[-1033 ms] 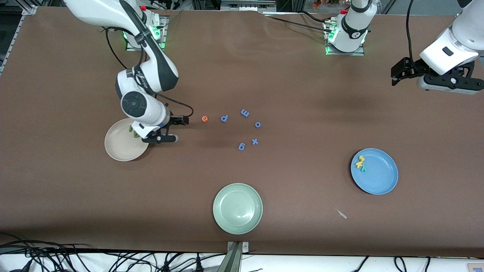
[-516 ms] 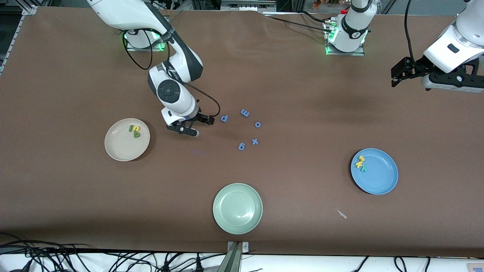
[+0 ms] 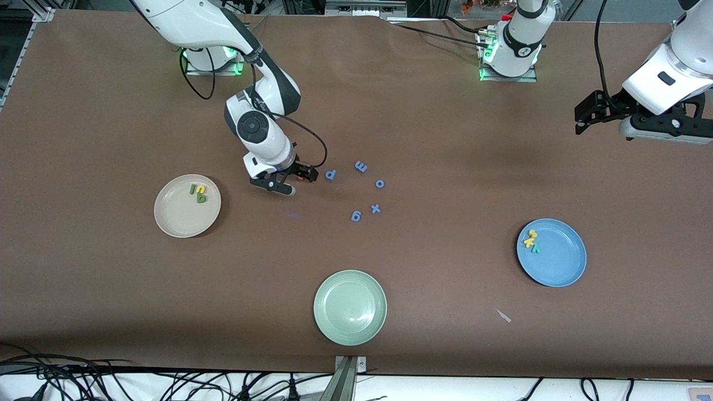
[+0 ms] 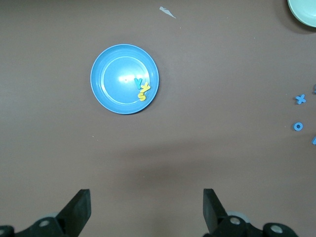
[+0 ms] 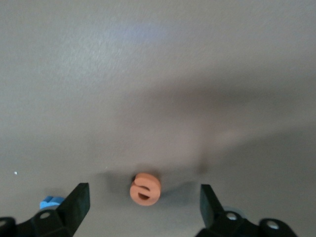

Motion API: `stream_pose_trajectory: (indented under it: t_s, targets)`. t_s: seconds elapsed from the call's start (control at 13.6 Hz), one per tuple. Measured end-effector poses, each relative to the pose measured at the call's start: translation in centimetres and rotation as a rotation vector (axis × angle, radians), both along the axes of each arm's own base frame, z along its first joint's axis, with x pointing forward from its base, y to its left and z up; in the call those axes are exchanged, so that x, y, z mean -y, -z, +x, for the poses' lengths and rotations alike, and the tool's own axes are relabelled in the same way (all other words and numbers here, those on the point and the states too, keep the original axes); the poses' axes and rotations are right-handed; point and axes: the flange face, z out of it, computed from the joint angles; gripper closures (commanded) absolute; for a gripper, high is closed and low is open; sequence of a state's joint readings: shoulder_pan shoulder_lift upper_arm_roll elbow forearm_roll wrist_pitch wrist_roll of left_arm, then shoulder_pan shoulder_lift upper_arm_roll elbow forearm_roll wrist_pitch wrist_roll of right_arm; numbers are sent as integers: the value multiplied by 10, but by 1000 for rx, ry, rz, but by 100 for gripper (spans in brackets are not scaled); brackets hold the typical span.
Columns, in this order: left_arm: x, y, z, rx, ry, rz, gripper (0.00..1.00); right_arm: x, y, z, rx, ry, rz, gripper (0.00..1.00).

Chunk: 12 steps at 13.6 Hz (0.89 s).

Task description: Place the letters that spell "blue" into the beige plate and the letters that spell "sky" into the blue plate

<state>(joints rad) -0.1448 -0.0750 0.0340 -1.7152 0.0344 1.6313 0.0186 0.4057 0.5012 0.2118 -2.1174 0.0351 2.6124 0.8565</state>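
My right gripper's fingers are level with the orange "e" and should close.
The orange "e" lies flat on the table between the wide-open fingers of my right gripper, which is low over it without touching it. In the front view the hand hides most of that letter. The beige plate holds the green "b", green "l" and yellow "u". The blue plate holds the yellow "s", yellow "k" and teal "y", also seen in the left wrist view. My left gripper waits, open and empty, high over the left arm's end of the table.
Blue letters lie beside the right gripper: "p", "m", "o", "x", "g". A pale green plate sits near the front edge. A small pale scrap lies near the blue plate.
My right gripper has moved from the beige plate's edge toward the blue letters and come down around the orange "e". The left arm has barely shifted.
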Motion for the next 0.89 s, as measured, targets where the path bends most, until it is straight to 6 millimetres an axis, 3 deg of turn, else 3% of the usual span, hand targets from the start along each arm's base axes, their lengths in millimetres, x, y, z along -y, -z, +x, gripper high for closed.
stream_pose_trajectory:
  t_s: [0.44,0.89]
  targets:
    - [7,1,1,-1,10,-1,0,-4,4,-3,-1,-5,1,53]
    - [12,1,2,0,12,0,0,-2,4,-3,-1,-4,-2,77]
